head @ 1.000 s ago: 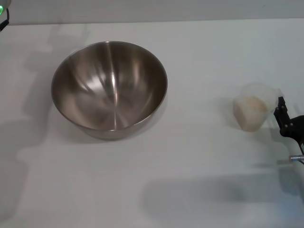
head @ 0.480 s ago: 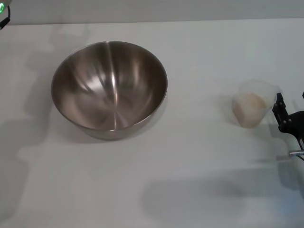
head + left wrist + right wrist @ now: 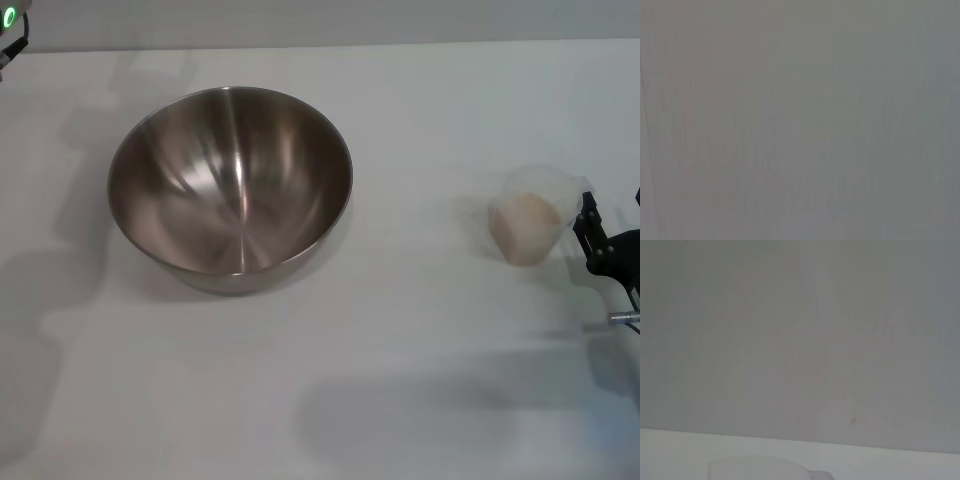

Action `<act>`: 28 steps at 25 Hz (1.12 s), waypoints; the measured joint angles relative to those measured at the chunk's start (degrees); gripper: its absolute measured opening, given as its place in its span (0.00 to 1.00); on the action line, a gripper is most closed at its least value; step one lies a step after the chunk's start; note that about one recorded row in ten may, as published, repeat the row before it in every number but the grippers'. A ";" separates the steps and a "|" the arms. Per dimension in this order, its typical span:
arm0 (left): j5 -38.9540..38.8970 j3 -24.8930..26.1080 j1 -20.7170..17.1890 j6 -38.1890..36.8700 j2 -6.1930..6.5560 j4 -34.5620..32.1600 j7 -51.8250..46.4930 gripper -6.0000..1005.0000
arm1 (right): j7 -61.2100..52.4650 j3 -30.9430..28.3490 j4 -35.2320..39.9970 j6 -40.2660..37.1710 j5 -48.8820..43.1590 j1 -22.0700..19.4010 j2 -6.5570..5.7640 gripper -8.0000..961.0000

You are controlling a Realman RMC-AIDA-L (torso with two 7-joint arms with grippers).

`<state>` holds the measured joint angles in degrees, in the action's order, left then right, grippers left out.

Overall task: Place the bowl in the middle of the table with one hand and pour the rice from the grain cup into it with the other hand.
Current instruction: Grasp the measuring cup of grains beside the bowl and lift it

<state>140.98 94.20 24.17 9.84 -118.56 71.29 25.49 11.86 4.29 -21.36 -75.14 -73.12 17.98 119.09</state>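
My right gripper's fingers straddle the grain cup's handle at its height, one beside the grain cup's side, so it is time to close and catch it.
The steel bowl stands upright and holds nothing, left of the middle of the white table. Well to its right stands the grain cup, upright, with pale rice filling its lower part. My right gripper is at the right edge of the head view, open, its near finger against the cup's right side; the cup is not between the fingers. The cup's rim shows faintly in the right wrist view. Only the tip of my left arm, with a green light, shows at the far left corner.
The table's far edge runs along the back, with a grey wall behind it. Arm shadows lie on the near part of the tabletop. The left wrist view shows only a plain grey surface.
The cup sits slightly farther back. The right gripper has shifted a little with it. The left arm has come a little further into view.
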 joint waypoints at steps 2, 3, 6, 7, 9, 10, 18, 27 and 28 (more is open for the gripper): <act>0.00 0.00 0.00 0.01 0.00 0.09 0.00 0.76 | 0.00 0.02 0.09 0.00 0.00 0.05 0.00 0.60; 0.00 0.00 0.00 0.01 0.00 0.09 0.00 0.76 | 0.00 0.02 0.09 0.00 0.00 0.05 0.00 0.60; 0.01 0.00 -0.23 0.01 0.00 0.71 0.00 0.76 | 0.00 0.01 0.10 -0.29 0.00 0.01 0.05 0.59; 0.01 -0.06 -0.42 -0.02 0.00 1.05 0.00 0.76 | -0.06 -0.21 0.10 -1.34 0.07 -0.23 0.10 0.58; 0.01 -0.11 -0.49 -0.03 0.00 1.21 0.00 0.76 | -0.13 -0.34 0.09 -2.05 0.09 -0.43 0.11 0.57; 0.00 -0.13 -0.51 -0.03 0.00 1.28 0.00 0.76 | -0.24 -0.43 0.07 -2.83 0.11 -0.60 0.11 0.57; 0.00 -0.16 -1.00 0.01 0.00 1.90 0.00 0.76 | -0.40 0.19 -0.06 -3.29 0.12 -0.55 0.06 0.22; -0.06 -0.69 -2.27 0.00 0.00 3.27 0.00 0.76 | -0.44 0.85 -0.06 -3.79 0.05 -0.87 0.20 0.04; -0.06 -0.69 -2.27 0.00 0.00 3.27 0.00 0.76 | -0.44 0.85 -0.06 -3.79 0.05 -0.87 0.20 0.04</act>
<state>140.92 93.51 21.90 9.85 -118.56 74.56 25.49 11.42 5.14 -21.43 -78.93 -73.07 17.10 119.29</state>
